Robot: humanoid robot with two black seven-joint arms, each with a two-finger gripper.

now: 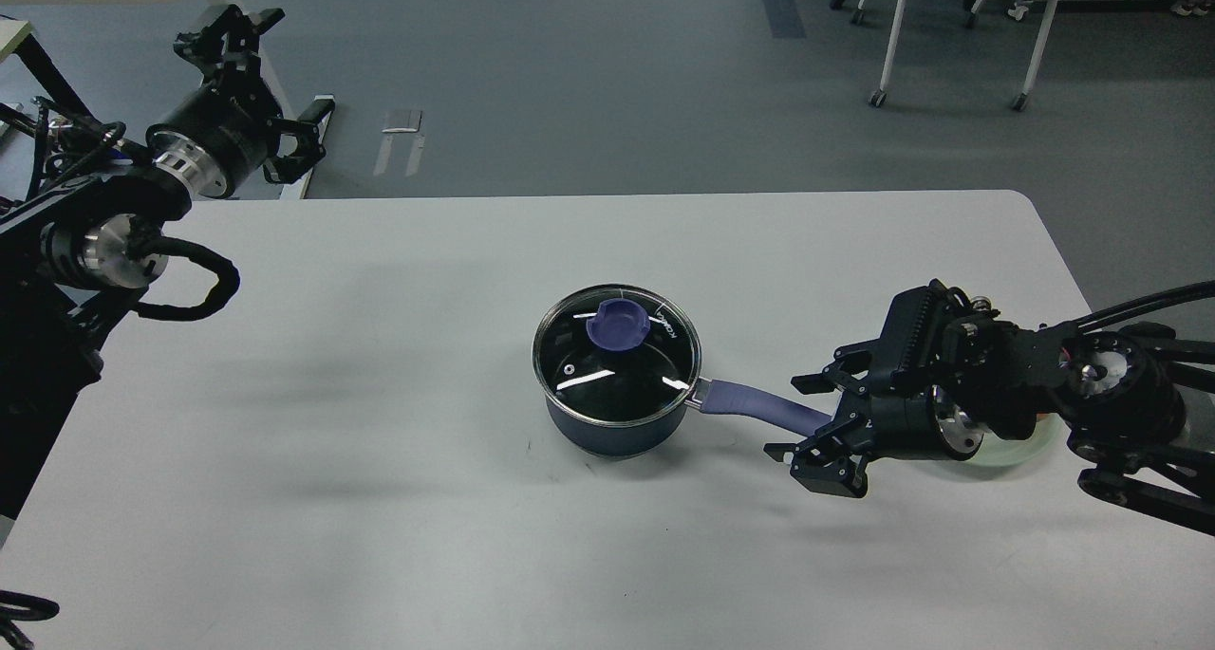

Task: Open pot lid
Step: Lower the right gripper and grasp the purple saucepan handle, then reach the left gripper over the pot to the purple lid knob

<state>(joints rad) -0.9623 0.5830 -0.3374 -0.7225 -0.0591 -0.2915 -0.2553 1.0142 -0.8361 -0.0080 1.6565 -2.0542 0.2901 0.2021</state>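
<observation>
I should next use my right gripper to grab the saucepan by its purple handle's end [811,418], to steady the saucepan while the saucepan's glass lid [616,356] comes off.
A dark blue saucepan [615,429] stands at the table's middle. Its glass lid [607,370] sits on it, with a purple knob [618,325] on top. The purple handle [750,405] points right. My right gripper [814,424] is open at the handle's far end, with one finger above it and one below; the handle's tip is hidden behind it. My left gripper [271,76] is open and empty, held high beyond the table's far left corner, far from the pot.
A pale green plate [1030,444] lies under my right arm near the table's right edge and is mostly hidden. The white table [380,498] spreads around the pot. Chair legs [949,52] stand on the floor at the back right.
</observation>
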